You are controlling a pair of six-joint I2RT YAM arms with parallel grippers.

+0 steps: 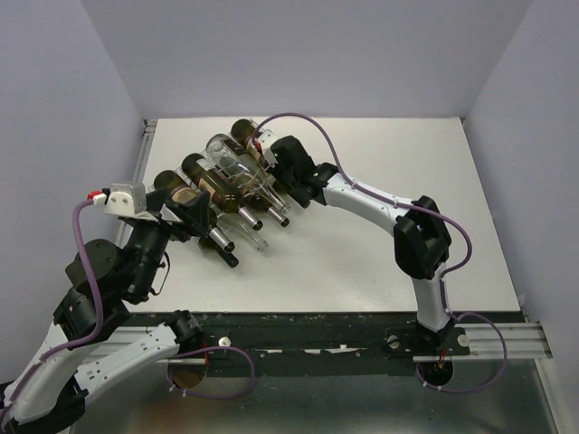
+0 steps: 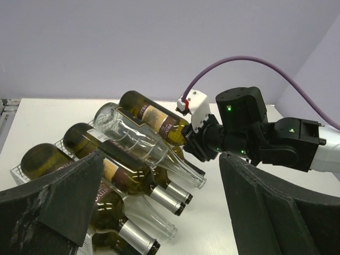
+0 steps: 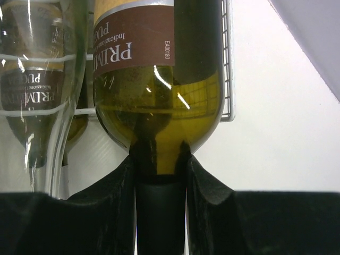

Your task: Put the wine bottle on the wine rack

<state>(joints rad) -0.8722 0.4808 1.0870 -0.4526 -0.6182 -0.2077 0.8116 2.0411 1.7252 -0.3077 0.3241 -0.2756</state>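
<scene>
The green bottle's body is inside the rack's mesh edge. My right gripper should open; the bottle would rest on the rack.
The wine rack, a white wire-mesh tray, lies at the table's back left under several stacked bottles; its corner also shows in the right wrist view. My right gripper is shut on the neck of a green wine bottle with a brown label, which lies at the rack's far right edge. The right wrist view shows the fingers clamped round that neck below the bottle's shoulder. The left wrist view shows the same bottle. My left gripper is open and empty beside the rack's near-left bottles.
A clear glass bottle lies on top of the pile next to the held one. Dark bottles with silver capsules point their necks towards the table's middle. Grey walls close the back and sides. The right arm crosses the table's right half.
</scene>
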